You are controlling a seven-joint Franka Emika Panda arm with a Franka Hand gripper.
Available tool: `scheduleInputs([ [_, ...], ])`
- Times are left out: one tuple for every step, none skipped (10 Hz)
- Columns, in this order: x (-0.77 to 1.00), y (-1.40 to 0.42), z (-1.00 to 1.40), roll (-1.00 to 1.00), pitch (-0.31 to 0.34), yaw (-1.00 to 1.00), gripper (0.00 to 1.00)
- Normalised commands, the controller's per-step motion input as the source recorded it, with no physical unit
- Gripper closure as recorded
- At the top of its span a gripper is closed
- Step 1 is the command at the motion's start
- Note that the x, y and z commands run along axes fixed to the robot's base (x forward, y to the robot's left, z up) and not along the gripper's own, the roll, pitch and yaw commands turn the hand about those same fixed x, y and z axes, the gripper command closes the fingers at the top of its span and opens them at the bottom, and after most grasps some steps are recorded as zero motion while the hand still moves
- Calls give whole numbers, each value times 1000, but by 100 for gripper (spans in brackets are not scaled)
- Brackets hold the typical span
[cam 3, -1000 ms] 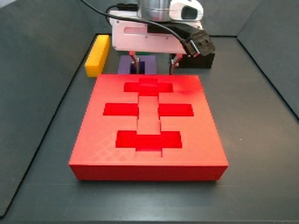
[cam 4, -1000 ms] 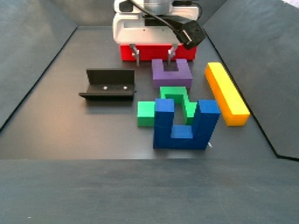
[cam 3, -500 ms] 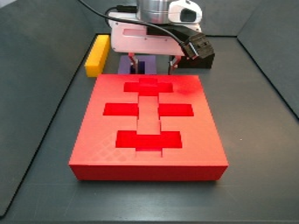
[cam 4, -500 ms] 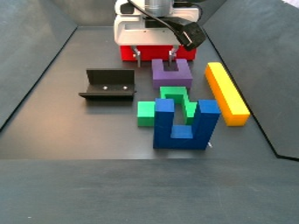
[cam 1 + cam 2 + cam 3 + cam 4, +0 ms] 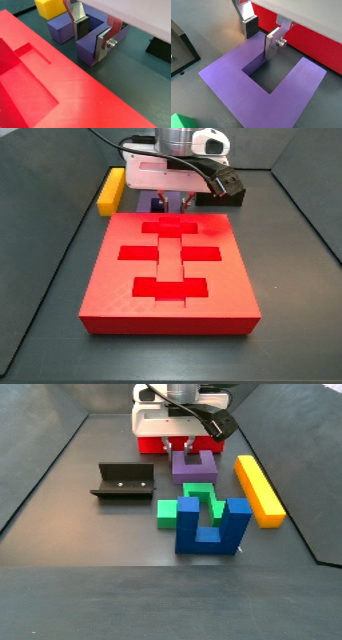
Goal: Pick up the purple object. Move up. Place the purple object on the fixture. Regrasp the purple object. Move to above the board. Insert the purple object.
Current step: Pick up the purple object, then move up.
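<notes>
The purple object has pegs, and my gripper will next grab it by one of them to lift the purple object onto the fixture [image 5: 223, 198] [image 5: 159, 49].
The purple object [image 5: 195, 466] lies flat on the floor just behind the board [image 5: 167, 278], its two prongs pointing towards the board. My gripper [image 5: 187, 450] is down on it and closed on one prong. In both wrist views the fingers straddle one prong [image 5: 238, 65]: one finger [image 5: 272, 45] stands in the slot, the other pad [image 5: 250, 26] is outside, with no gap left. The purple object [image 5: 90, 47] shows beside the board's edge [image 5: 40, 85]. The fixture [image 5: 123, 481] stands apart, to one side of the purple object.
A yellow bar [image 5: 259, 487] lies along the purple object's other side. A green block [image 5: 170, 508] and a blue two-pronged piece [image 5: 214, 526] stand close behind it. Dark sloping walls [image 5: 40, 278] enclose the floor.
My gripper, already down at the purple object, has closed its fingers around one prong. The object, the board and the other pieces have not moved.
</notes>
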Motion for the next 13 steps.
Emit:
scheduleInputs([
  [0, 0, 0, 0, 0, 0, 100],
  [0, 0, 0, 0, 0, 0, 100],
  [0, 0, 0, 0, 0, 0, 100],
  [0, 0, 0, 0, 0, 0, 100],
  [0, 0, 0, 0, 0, 0, 100],
  [0, 0, 0, 0, 0, 0, 100],
  [0, 0, 0, 0, 0, 0, 100],
  [0, 0, 0, 0, 0, 0, 100],
  [0, 0, 0, 0, 0, 0, 100],
  [0, 0, 0, 0, 0, 0, 100],
  [0, 0, 0, 0, 0, 0, 100],
  [0, 0, 0, 0, 0, 0, 100],
  [0, 0, 833, 0, 0, 0, 100],
])
